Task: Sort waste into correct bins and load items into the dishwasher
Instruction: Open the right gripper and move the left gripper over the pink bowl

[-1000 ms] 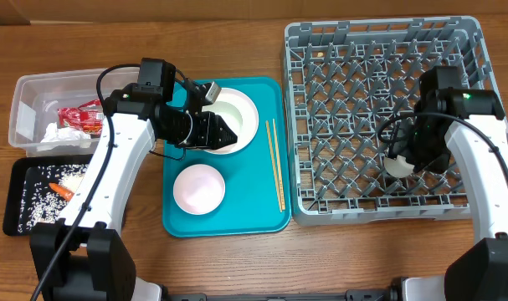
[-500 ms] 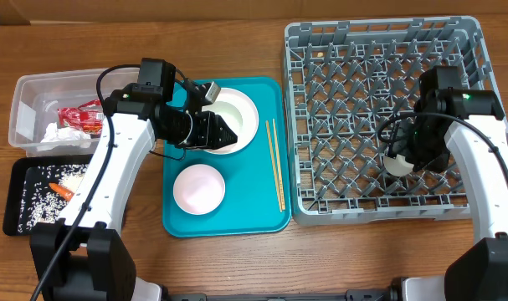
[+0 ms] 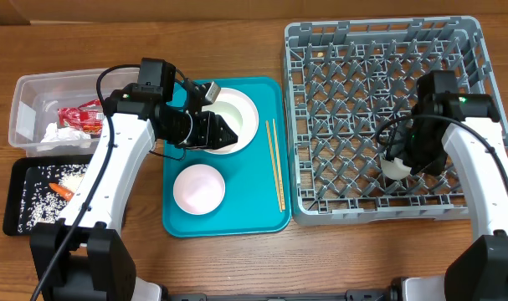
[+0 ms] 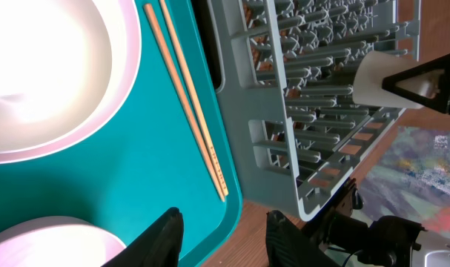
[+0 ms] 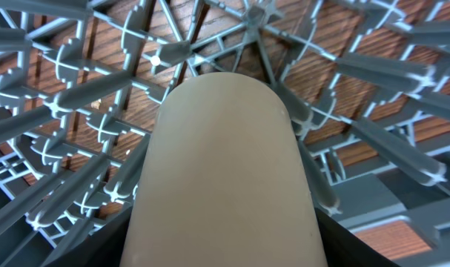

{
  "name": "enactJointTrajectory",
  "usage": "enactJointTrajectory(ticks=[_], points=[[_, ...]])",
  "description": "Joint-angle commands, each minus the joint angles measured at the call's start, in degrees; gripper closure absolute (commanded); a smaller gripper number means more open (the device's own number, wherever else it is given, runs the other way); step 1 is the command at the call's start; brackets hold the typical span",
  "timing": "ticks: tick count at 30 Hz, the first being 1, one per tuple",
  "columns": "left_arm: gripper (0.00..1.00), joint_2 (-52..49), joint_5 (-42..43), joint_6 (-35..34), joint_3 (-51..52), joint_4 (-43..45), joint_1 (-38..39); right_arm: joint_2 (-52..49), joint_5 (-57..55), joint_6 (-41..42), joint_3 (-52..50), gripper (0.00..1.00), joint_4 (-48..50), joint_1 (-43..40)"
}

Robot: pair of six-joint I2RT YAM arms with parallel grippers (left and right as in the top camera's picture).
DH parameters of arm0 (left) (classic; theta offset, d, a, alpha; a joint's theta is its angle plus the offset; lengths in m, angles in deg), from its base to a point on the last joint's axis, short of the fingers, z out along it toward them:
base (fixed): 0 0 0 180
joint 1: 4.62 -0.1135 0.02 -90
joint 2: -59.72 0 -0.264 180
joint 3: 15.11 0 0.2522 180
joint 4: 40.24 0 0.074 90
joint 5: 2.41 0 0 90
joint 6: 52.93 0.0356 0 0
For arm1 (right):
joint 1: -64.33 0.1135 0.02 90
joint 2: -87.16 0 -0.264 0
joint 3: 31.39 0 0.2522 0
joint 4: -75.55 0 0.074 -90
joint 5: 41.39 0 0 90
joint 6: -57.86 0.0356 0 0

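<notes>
I should open my right gripper now, because the small white cup (image 3: 395, 169) is low with rack wires close on both sides. The cup would settle among the pegs.
My left gripper (image 3: 227, 134) is open and empty, hovering over the near edge of a round white dish (image 3: 241, 110) on the teal tray (image 3: 237, 219). In the left wrist view the fingers (image 4: 225, 219) are apart above the tray. A white bowl (image 3: 198, 188) and wooden chopsticks (image 3: 275, 163) lie on the tray. My right gripper (image 3: 404, 157) is shut on the small white cup (image 3: 395, 169), low among the pegs of the grey dish rack (image 3: 379, 50). The cup (image 5: 225, 148) fills the right wrist view.
The clear tub (image 3: 32, 92) at the far left holds the red wrapper (image 3: 79, 117) and white tissue (image 3: 61, 134). The black tray (image 3: 13, 201) in front of it holds rice scraps (image 3: 46, 207) and a carrot piece (image 3: 63, 191).
My right gripper with the cup has moved slightly down. The left arm has not moved.
</notes>
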Motion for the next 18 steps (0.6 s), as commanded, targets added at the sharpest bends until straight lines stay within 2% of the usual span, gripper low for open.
enactJointTrajectory(ticks=[1, 3, 10, 18], points=[[0.60, 0.8, -0.3, -0.2, -0.9, 0.1, 0.4, 0.2, 0.6, 0.3, -1.1, 0.79, 0.7, -0.2], [0.59, 0.8, -0.4, -0.2, -0.9, 0.1, 0.4, 0.2, 0.6, 0.3, -1.1, 0.75, 0.8, -0.2], [0.58, 0.8, -0.4, -0.2, -0.9, 0.1, 0.4, 0.2, 0.8, 0.3, -1.1, 0.33, 0.6, -0.2], [0.55, 0.8, -0.4, -0.4, -0.9, 0.1, 0.4, 0.2, 0.8, 0.3, -1.1, 0.24, 0.4, -0.2]])
